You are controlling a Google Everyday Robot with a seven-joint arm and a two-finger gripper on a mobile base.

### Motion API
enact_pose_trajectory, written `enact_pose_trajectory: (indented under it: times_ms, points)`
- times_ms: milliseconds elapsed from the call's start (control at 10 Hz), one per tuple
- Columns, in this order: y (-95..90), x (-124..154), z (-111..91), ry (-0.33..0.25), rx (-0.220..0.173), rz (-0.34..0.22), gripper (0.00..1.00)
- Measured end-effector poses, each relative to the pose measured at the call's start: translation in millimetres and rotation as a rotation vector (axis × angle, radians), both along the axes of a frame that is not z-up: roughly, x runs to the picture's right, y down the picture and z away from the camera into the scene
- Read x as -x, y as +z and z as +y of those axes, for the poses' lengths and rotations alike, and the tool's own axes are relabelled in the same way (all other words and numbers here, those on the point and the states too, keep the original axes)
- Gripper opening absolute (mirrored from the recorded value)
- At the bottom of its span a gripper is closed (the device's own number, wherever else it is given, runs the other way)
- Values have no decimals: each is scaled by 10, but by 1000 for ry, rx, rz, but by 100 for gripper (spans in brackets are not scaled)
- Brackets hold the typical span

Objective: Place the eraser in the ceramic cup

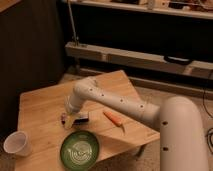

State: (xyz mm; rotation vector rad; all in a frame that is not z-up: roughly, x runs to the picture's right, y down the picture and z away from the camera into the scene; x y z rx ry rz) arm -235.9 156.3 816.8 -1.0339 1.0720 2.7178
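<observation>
The dark eraser has to go in the ceramic cup (16,143), so my gripper should next grab the eraser by the middle of its long body (74,119).
The eraser (81,118), a small dark block, lies on the wooden table (45,107) just above the green bowl. My gripper (69,120) hangs from the white arm (115,102) and is down at the eraser's left end, open, with its pale fingers (67,123) close to the tabletop. The gripper hides part of the eraser, and I cannot tell whether they touch. The ceramic cup (16,143), plain white and upright, stands at the table's front left corner, well to the left of the gripper.
A green bowl with pale swirls (80,149) sits at the front edge, right below the eraser. An orange carrot-like piece (114,118) lies to the eraser's right. A dark wall and low shelving (140,57) stand behind the table.
</observation>
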Motion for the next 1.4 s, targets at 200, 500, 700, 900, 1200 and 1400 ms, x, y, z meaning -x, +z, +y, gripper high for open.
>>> enact_pose_trajectory:
  times_ms: [200,500,700,900,1200,1400]
  points:
    - [100,10,11,13,27,-4,65]
    - [174,9,17,18,52,-6,34]
    - [183,-19,2,24,57,-7,16]
    - [107,-128,-136,52,37,-8,1]
    - [-92,-415,-557,124,-10,-10,0]
    - [-383,-591,-953,198,-35,-71,0]
